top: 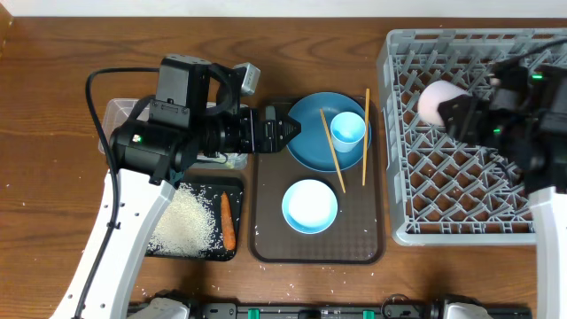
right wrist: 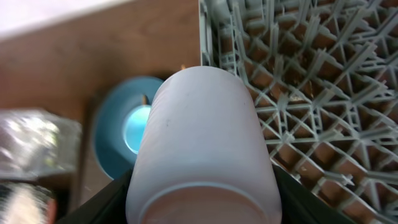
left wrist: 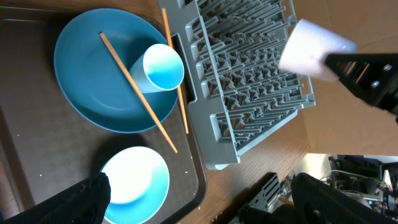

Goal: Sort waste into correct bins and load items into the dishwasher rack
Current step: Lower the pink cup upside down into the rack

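I need to keep holding the pale pink cup with my right gripper. The cup is tilted above the rack's wires, so it would drop and tumble if I opened now.
My right gripper (top: 454,113) is shut on the pale pink cup (top: 437,99), held above the left part of the grey dishwasher rack (top: 532,44); the cup fills the right wrist view (right wrist: 202,143). My left gripper (top: 288,129) is open and empty over the left edge of the dark-blue plate (top: 310,142). The light-blue cup (top: 347,131) and two chopsticks (top: 332,152) lie on the plate. The light-blue bowl (top: 310,206) sits below it. Rice (top: 182,221) and the carrot (top: 227,221) lie in the black tray (top: 190,257). The clear tub (top: 120,115) is mostly hidden under my left arm.
The plate, bowl and chopsticks rest on a brown serving tray (top: 266,239) between the black tray and the rack. The left wrist view shows the plate (left wrist: 81,68), cup (left wrist: 163,67), bowl (left wrist: 134,180) and rack (left wrist: 249,81). Bare wooden table lies at the far left.
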{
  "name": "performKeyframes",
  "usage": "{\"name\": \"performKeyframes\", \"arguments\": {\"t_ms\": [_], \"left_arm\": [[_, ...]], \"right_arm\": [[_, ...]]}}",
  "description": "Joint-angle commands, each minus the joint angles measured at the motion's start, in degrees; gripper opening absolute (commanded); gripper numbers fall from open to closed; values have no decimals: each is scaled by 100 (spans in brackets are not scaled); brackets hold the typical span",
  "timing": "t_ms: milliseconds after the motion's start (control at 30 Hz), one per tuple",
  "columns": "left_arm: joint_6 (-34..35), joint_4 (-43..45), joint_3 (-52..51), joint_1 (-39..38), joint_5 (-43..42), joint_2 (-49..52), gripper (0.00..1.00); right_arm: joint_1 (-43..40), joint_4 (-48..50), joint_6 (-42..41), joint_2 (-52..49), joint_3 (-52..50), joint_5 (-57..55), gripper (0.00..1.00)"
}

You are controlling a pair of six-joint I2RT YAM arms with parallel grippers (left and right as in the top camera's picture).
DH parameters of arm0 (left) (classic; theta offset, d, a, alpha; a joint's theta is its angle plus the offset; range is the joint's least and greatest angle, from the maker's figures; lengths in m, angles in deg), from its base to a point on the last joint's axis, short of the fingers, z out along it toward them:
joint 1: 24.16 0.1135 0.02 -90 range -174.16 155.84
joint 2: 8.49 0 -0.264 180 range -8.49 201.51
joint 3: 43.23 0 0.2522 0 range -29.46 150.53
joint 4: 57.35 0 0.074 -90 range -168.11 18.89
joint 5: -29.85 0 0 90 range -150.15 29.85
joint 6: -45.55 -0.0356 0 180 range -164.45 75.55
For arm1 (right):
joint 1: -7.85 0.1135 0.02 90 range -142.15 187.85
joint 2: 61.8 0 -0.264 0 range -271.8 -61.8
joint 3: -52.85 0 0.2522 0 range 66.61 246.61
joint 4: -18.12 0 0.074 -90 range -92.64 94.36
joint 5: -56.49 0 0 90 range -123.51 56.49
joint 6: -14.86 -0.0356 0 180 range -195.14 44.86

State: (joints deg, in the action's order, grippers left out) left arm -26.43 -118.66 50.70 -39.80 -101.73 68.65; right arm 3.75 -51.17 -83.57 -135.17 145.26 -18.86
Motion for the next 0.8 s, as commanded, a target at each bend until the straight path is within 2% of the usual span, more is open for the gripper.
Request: {"name": "performKeyframes", "arguments": {"t_ms": [0,467,767], "left_arm": [[-37,2,-9,9,31,17,95],[-37,2,-9,9,31,17,95],[-37,2,-9,9,31,17,95]], "right_arm": [[400,-144,219,-138,57,-1272,40],[404,175,339,-1679,57,-824,36],[374,229,337,-2127,57,-861,36]]}}
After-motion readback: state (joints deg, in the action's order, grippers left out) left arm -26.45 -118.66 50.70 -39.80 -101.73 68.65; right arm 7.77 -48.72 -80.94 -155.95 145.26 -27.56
